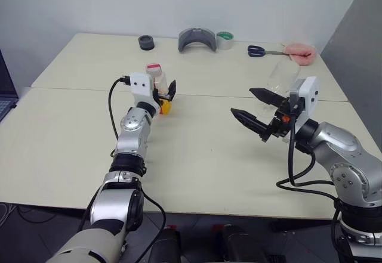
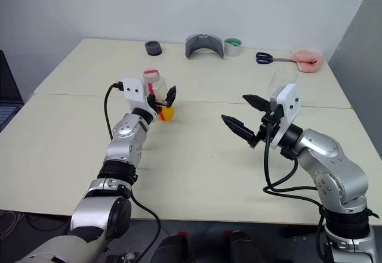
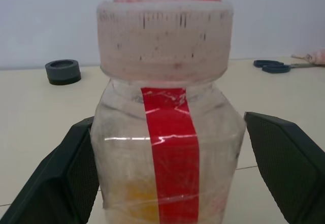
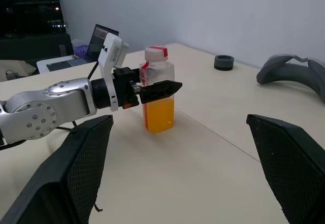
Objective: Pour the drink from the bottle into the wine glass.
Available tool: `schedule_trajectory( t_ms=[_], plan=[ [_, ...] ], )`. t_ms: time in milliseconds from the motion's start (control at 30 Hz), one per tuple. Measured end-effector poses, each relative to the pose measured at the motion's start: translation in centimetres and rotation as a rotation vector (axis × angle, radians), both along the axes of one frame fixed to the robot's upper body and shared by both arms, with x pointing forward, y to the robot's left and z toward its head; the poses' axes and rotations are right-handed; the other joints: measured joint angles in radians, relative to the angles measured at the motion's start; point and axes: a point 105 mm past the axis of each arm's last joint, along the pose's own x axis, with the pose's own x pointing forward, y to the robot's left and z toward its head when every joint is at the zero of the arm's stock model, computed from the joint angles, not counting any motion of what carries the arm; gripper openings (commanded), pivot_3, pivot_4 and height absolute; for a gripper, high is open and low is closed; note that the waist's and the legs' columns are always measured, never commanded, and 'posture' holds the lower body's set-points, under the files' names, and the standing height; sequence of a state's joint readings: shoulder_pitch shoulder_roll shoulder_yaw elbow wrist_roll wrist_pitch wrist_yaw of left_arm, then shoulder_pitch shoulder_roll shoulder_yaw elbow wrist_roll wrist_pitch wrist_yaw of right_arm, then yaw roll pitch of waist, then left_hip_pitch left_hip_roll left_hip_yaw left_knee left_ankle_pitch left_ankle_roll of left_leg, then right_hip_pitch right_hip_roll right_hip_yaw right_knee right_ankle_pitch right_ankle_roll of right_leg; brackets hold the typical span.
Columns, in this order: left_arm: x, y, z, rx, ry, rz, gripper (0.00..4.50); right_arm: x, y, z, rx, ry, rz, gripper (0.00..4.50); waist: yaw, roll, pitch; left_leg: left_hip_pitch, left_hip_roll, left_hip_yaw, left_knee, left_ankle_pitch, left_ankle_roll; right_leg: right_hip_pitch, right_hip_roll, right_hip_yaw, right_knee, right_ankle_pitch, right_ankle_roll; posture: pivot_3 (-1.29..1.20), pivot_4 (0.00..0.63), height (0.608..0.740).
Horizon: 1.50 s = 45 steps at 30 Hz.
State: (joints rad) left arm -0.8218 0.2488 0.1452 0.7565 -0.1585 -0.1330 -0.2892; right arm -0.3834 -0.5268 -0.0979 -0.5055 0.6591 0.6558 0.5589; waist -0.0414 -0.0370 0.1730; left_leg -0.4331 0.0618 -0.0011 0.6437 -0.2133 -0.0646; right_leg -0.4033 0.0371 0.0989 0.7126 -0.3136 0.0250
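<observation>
My left gripper closes on the bottle now, since its fingers are on both sides of the bottle's clear body (image 1: 160,84) (image 3: 170,148).
The bottle (image 1: 157,78), clear plastic with a red label stripe and a red-and-white cap, stands upright on the table left of centre. The orange drink (image 4: 158,113) fills its lower part. My left gripper (image 1: 163,91) is open around the bottle, one black finger (image 3: 56,183) on each side, with small gaps showing in the left wrist view. The clear cup (image 1: 284,73) stands on the right, just behind my right hand. My right gripper (image 1: 242,102) hovers above the table right of centre, open and empty, pointing toward the bottle.
Along the far edge of the table (image 1: 203,167) lie a black round piece (image 1: 146,42), a grey curved object (image 1: 197,39), a tape roll (image 1: 225,39), blue-handled scissors (image 1: 258,50) and a pink thing (image 1: 300,53). A laptop (image 1: 5,96) sits off the left edge.
</observation>
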Motion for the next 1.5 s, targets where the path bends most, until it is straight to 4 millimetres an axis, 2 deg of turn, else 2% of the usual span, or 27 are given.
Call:
schedule_trajectory(
  t_ms=[233,467,567,800,1167,1267,1367,1500],
  plan=[
    [0.4,-0.2,0.6,0.002,-0.026,0.001,4.46,0.0,-0.1,-0.1,-0.002,0.005,-0.010,4.50,0.001,0.000,0.000,0.000,0.000,0.000,0.000,0.000,0.000,0.000,0.000,0.000,0.000,0.000,0.000,0.00,0.150,0.740],
    [0.5,-0.2,0.4,0.001,-0.025,-0.003,4.46,0.0,-0.2,-0.2,-0.002,0.010,-0.017,4.50,0.001,0.000,0.000,0.000,0.000,0.000,0.000,0.000,0.000,0.000,0.000,0.000,0.000,0.000,0.000,0.00,0.150,0.740],
    [0.5,0.0,0.4,-0.004,-0.026,0.001,3.88,0.0,-0.2,-0.2,-0.002,0.010,-0.017,4.50,0.001,0.000,0.000,0.000,0.000,0.000,0.000,0.000,0.000,0.000,0.000,0.000,0.000,0.000,0.000,0.00,0.150,0.740],
    [0.5,0.3,0.5,-0.010,-0.029,0.010,1.81,0.0,-0.2,-0.2,-0.002,0.010,-0.018,4.50,0.001,0.000,0.000,0.000,0.000,0.000,0.000,0.000,0.000,0.000,0.000,0.000,0.000,0.000,0.000,0.00,0.150,0.740],
    [0.5,0.2,0.7,0.010,-0.015,0.002,1.77,0.3,-0.3,-0.2,-0.009,0.005,-0.034,4.50,0.001,0.000,0.000,0.000,0.000,0.000,0.000,0.000,0.000,0.000,0.000,0.000,0.000,0.000,0.000,0.00,0.150,0.740],
    [0.2,-1.0,1.5,0.072,-0.016,-0.070,1.77,1.2,-0.1,1.4,0.006,-0.035,-0.057,4.50,0.001,0.000,0.000,0.000,0.000,0.000,0.000,0.000,0.000,-0.001,0.000,0.000,0.001,0.000,0.000,0.00,0.150,0.740],
    [-0.6,-3.3,2.3,0.129,-0.019,-0.198,1.77,1.9,0.6,2.8,0.022,-0.074,-0.068,4.50,0.002,0.000,0.000,0.000,0.000,0.000,0.000,0.000,0.000,-0.001,0.000,0.000,0.000,0.000,0.000,0.00,0.150,0.740],
    [-2.2,-7.1,3.0,0.135,-0.030,-0.408,1.77,2.7,2.1,2.7,0.081,-0.040,-0.063,4.50,0.004,0.000,0.000,-0.001,0.000,0.000,0.000,0.000,0.000,-0.001,0.000,0.000,0.000,0.000,0.000,0.00,0.150,0.740]
  ],
)
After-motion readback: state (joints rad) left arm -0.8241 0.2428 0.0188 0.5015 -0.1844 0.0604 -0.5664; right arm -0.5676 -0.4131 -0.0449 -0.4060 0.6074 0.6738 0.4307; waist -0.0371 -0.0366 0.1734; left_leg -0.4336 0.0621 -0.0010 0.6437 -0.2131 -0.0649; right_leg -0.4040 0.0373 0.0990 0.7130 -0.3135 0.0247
